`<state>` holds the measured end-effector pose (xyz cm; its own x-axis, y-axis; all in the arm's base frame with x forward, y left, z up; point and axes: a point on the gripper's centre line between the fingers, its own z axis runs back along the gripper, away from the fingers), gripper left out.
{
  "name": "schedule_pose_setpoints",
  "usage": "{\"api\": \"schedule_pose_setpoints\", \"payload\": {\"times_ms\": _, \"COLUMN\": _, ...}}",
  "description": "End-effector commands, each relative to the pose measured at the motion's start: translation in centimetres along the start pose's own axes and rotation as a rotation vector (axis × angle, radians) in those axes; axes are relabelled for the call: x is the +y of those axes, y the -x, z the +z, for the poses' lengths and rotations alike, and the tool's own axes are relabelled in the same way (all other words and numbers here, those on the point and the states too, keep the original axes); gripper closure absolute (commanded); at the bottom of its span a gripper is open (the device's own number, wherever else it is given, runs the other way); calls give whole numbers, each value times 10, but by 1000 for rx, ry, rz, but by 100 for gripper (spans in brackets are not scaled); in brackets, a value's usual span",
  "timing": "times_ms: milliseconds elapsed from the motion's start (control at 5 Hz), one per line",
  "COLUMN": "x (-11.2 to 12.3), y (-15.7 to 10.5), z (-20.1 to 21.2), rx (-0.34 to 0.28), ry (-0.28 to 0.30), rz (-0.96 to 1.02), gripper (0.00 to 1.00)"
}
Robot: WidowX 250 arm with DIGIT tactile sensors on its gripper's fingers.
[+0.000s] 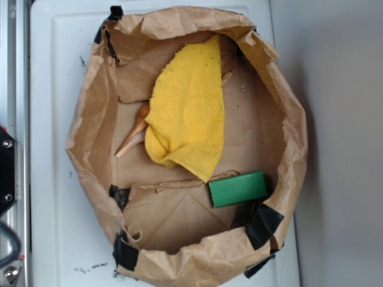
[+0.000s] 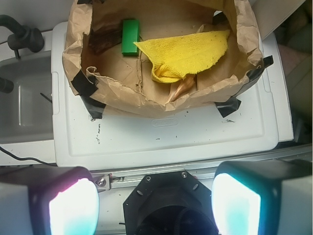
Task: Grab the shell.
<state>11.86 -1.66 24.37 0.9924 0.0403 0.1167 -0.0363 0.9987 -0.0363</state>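
I should move the yellow cloth [image 1: 188,113] off the shell [image 1: 124,146] next, because the cloth covers part of the shell.
The shell [image 1: 134,136] is a slender orange-tan and cream cone lying in a brown paper basin [image 1: 90,119], its wide end tucked under the left edge of a yellow terry cloth [image 1: 188,113]. In the wrist view the shell [image 2: 182,87] pokes out below the cloth [image 2: 188,54], behind the basin's near wall [image 2: 146,100]. My gripper [image 2: 154,198] hangs well short of the basin, over the robot's base, with its glowing pads [image 2: 73,210] wide apart and nothing between them. The gripper does not show in the exterior view.
A green rectangular block [image 1: 237,188] lies in the basin near its lower right; the wrist view has this block [image 2: 130,37] at the back left. Black tape [image 1: 263,224] holds the paper to a white lid [image 1: 54,149]. A grey sink [image 2: 24,105] sits left.
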Motion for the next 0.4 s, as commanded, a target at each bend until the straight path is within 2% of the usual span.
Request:
{"api": "schedule_pose_setpoints", "payload": {"times_ms": 0, "x": 0, "y": 0, "z": 0, "rx": 0, "ry": 0, "rz": 0, "gripper": 0}}
{"api": "schedule_pose_setpoints", "payload": {"times_ms": 200, "x": 20, "y": -50, "z": -8, "rx": -52, "ry": -127, "rz": 78, "gripper": 0}}
